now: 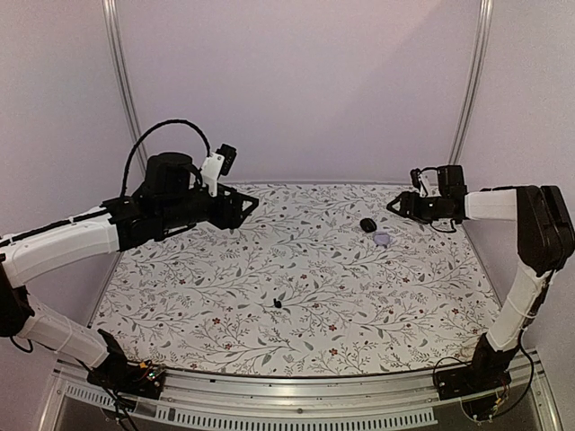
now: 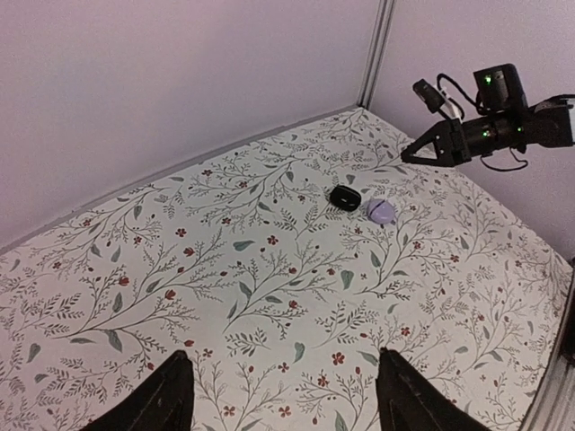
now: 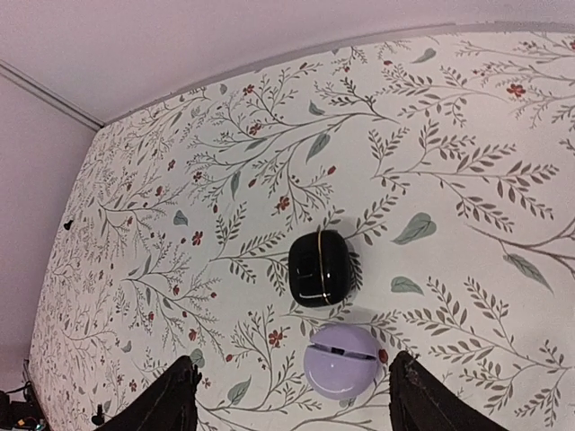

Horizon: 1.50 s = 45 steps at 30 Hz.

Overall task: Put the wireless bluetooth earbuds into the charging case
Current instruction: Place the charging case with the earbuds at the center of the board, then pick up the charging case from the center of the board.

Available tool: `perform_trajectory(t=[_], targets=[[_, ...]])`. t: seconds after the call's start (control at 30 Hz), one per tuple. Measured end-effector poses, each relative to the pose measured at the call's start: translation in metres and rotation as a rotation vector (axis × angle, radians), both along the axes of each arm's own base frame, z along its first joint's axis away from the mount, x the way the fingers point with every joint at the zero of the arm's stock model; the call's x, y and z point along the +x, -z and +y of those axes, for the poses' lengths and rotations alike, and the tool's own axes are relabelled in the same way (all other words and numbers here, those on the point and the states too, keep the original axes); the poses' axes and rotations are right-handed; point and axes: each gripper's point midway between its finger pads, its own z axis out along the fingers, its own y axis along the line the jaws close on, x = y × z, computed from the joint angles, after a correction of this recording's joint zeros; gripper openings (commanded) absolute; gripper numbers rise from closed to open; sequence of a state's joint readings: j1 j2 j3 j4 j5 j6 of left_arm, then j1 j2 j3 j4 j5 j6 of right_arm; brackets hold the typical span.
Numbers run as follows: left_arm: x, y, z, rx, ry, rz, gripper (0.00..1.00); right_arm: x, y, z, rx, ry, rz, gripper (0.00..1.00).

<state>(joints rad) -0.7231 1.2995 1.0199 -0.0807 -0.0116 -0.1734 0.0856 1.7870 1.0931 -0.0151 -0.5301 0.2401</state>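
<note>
I need to grab the black charging case [image 1: 368,225] [image 3: 321,271] by its opposite sides with my right gripper next. Its far end then stays free, so I can hand it over to my left gripper.
The charging case [image 1: 367,224] is a black rounded puck at the cloth's back right, with its pale lavender round part [image 1: 384,239] beside it. Both show in the right wrist view, the case [image 3: 322,267] above the lavender part [image 3: 340,361], and in the left wrist view, the case [image 2: 344,197] left of the lavender part [image 2: 381,211]. One tiny black earbud [image 1: 278,303] lies mid-cloth. I cannot make out the second. My right gripper [image 1: 393,206] hovers open above the case, jaws [image 3: 292,409] wide and empty. My left gripper [image 1: 244,205] is open and raised at the back left, empty [image 2: 292,400].
A leaf-and-flower patterned cloth [image 1: 296,269] covers the table. Pale walls and two metal posts [image 1: 121,81] close off the back. The right gripper [image 2: 406,157] shows at the top right of the left wrist view. A tiny dark speck [image 3: 67,224] sits at the cloth's far edge.
</note>
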Motion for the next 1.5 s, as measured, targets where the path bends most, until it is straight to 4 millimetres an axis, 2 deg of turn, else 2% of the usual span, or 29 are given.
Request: perform_trajectory(t=[0.07,0.17,0.27,0.33,0.43,0.6,0.7,0.9,1.1,1.17,1.43,1.5], targets=[[0.0,0.0,0.0,0.0,0.0,0.0,0.69,0.015,-0.012,0.009,-0.023,-0.031,-0.05,0.73],[0.0,0.0,0.0,0.0,0.0,0.0,0.69,0.03,-0.015,0.023,-0.068,-0.065,-0.086,0.74],[0.0,0.0,0.0,-0.001,0.004,0.001,0.7,0.043,-0.004,0.034,-0.121,-0.09,-0.092,0.74],[-0.001,0.0,-0.001,-0.002,0.008,0.002,0.7,0.049,0.011,0.039,-0.165,-0.101,-0.079,0.74],[-0.002,0.0,-0.002,-0.003,0.017,0.004,0.7,0.05,0.037,0.043,-0.233,-0.119,-0.045,0.74],[-0.003,0.0,-0.003,-0.004,0.025,0.004,0.7,0.048,0.064,0.046,-0.305,-0.146,-0.006,0.72],[-0.003,0.001,-0.003,-0.003,0.026,0.005,0.7,0.053,0.069,0.05,-0.339,-0.155,-0.003,0.69],[-0.003,0.001,-0.003,-0.002,0.028,0.004,0.7,0.071,0.068,0.062,-0.406,-0.169,-0.023,0.65],[-0.003,0.001,-0.003,-0.001,0.029,0.003,0.7,0.064,0.09,0.071,-0.479,-0.198,0.021,0.65],[-0.003,0.001,-0.004,-0.001,0.03,0.003,0.7,0.06,0.097,0.07,-0.507,-0.203,0.038,0.61],[-0.003,0.001,-0.004,-0.002,0.03,0.004,0.7,0.059,0.098,0.07,-0.556,-0.212,0.032,0.35],[-0.003,0.001,-0.003,-0.002,0.028,0.007,0.7,0.058,0.098,0.072,-0.565,-0.221,0.025,0.33]])
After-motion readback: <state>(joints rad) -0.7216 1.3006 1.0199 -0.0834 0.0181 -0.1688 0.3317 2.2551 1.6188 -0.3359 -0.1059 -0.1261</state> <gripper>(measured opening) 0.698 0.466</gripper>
